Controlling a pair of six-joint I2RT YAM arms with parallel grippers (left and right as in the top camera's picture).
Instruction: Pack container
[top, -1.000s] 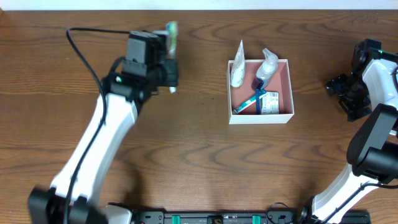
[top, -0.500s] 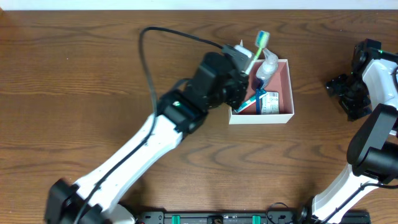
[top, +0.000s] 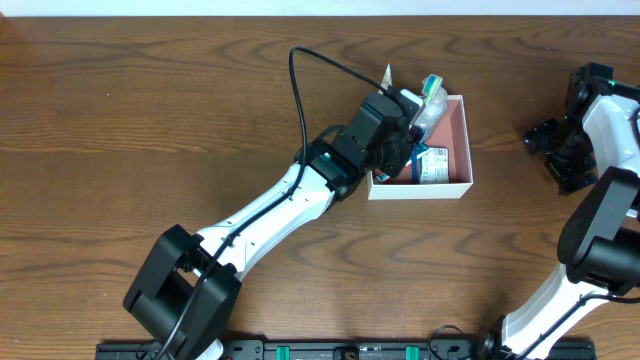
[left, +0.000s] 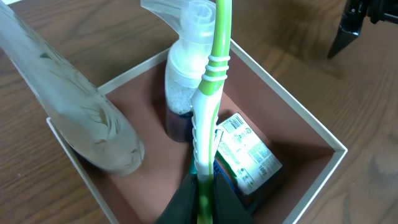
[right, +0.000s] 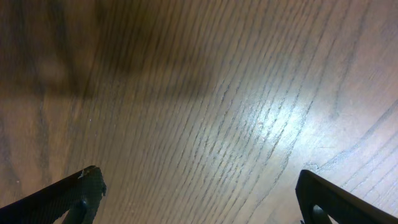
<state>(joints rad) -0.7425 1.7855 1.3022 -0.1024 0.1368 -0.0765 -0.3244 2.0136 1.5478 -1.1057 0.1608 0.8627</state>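
The toothbrush's green handle end points down inside the container's sides, so the toothbrush would drop inside if released. My left gripper should open now.
The container (top: 458, 140) is a square shallow box with white walls and a dusty-pink inside; it also shows in the left wrist view (left: 298, 127). In it lie a white tube (left: 74, 118), a clear spray bottle (left: 185, 74), a green-and-white packet (left: 249, 152) and a blue toothbrush (top: 401, 166). My left gripper (left: 204, 199) is shut on a green and white toothbrush (left: 211, 99) and holds it over the box's left part (top: 432, 86). My right gripper (right: 199, 193) is open and empty over bare table at the far right (top: 555, 150).
The wooden table (top: 150, 120) spreads to the left and front of the box. My left arm (top: 290, 200) and its black cable (top: 300, 90) reach across the middle of the table.
My left arm has swung from near the table's middle to the box, carrying the green toothbrush, and now holds it lower over the box. The right arm has not moved.
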